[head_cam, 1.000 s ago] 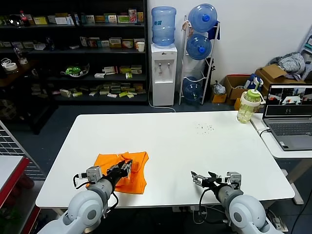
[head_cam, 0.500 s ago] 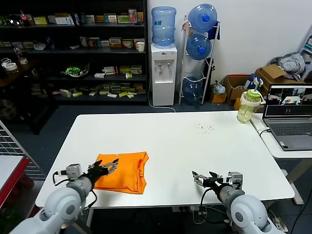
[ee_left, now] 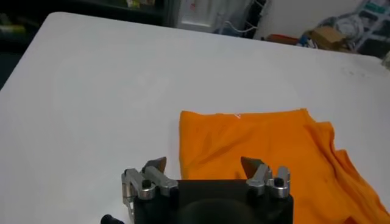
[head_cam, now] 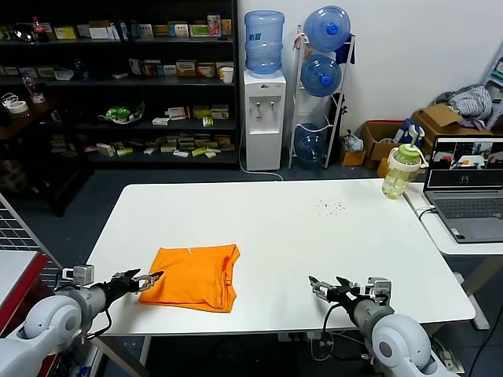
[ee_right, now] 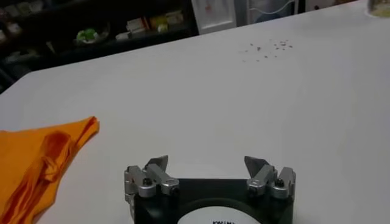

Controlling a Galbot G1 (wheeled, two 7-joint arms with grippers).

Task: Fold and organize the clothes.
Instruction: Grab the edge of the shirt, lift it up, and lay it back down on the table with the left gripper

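Note:
I should turn the T-shirt over and organize it, so my left gripper should next grab the folded orange T-shirt (head_cam: 198, 279) by its smooth straight edge (head_cam: 155, 262).
The bright orange T-shirt (head_cam: 192, 277) lies folded into a rough rectangle, plain side up, on the white table (head_cam: 314, 236) at its front left. My left gripper (head_cam: 141, 279) is open and empty, just off the shirt's left edge near the table's front left corner. In the left wrist view the shirt (ee_left: 274, 152) lies just beyond the left gripper (ee_left: 204, 163). My right gripper (head_cam: 326, 287) is open and empty, low over the table's front edge to the right of the shirt. The right wrist view shows the right gripper (ee_right: 207, 161) over bare table, with the shirt (ee_right: 30, 158) off to one side.
A green-lidded bottle (head_cam: 401, 171) stands at the table's far right corner. An open laptop (head_cam: 468, 188) sits on a side table to the right. Small dark crumbs (head_cam: 330, 206) lie on the far part of the table. Shelves and a water dispenser (head_cam: 263, 118) stand behind.
My left gripper has let go of the shirt and drawn back to the left, off the cloth. The shirt now lies flatter. The right arm has not moved.

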